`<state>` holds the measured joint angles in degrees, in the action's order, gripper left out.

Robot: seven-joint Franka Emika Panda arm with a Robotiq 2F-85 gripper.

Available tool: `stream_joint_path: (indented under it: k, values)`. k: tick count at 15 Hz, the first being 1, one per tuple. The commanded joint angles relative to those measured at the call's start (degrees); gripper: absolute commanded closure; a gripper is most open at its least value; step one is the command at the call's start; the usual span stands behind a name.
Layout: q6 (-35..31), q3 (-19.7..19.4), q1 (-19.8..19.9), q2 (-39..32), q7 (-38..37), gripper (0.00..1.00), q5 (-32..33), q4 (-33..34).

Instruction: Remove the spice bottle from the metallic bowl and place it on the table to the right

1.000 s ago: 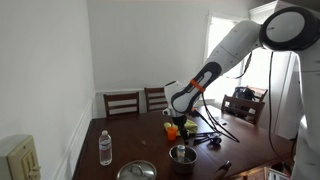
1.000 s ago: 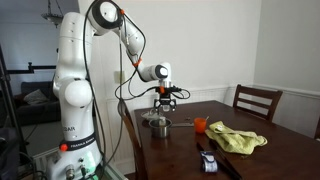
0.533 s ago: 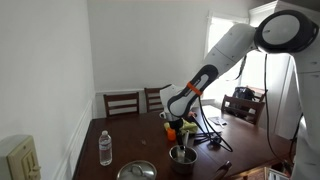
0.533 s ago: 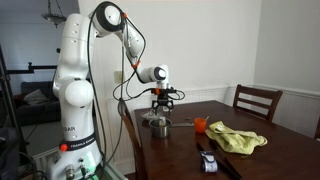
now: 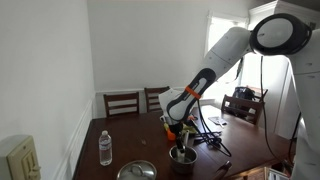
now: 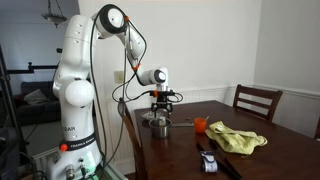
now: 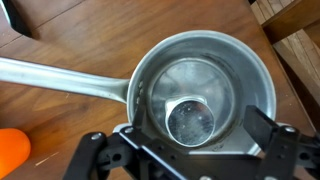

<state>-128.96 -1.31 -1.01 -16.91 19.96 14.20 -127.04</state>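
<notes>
My gripper lowers first and then closes on the bottle, since my fingers are above the bottle top down in the bowl (image 5: 182,155). It is too early to close.
In the wrist view the metallic bowl (image 7: 190,52), shiny steel with a long handle (image 7: 60,78), stands on the brown wooden table (image 7: 80,30). The spice bottle (image 7: 191,118) stands upright inside it, and only its round pale top shows. My gripper (image 7: 200,135) is open directly above the bowl, with one black finger on each side of the bottle top and not touching it. In both exterior views the gripper (image 5: 180,138) (image 6: 161,108) hangs just over the bowl (image 5: 182,155) (image 6: 158,124). The bottle is visible there.
A clear water bottle (image 5: 105,148) and a flat silvery dish (image 5: 137,171) stand on the table (image 5: 128,138). An orange object (image 6: 200,125), a yellow cloth (image 6: 238,138) and a dark item (image 6: 207,160) lie beside the bowl. Chairs (image 5: 121,103) stand at the far edge.
My gripper has come down a little towards the bowl. The bowl and the other things have not moved.
</notes>
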Motion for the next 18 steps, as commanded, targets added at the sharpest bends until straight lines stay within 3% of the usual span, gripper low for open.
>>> stream_joint_path:
  k: [1,4,12,14,15,18]
  values:
    - [0.7,0.9,0.6,-2.0,1.7,0.00,1.9,1.9]
    - [0.5,1.2,0.5,-2.3,1.4,0.01,1.8,1.7]
    - [0.5,0.6,0.4,-4.7,-0.1,0.14,3.7,2.9]
    - [0.7,0.6,0.1,-5.5,-0.4,0.21,4.4,3.6]
    - [0.7,0.6,0.0,-6.1,-0.4,0.37,4.8,4.1]
    - [0.7,0.6,0.0,-6.8,-0.4,0.55,5.7,4.6]
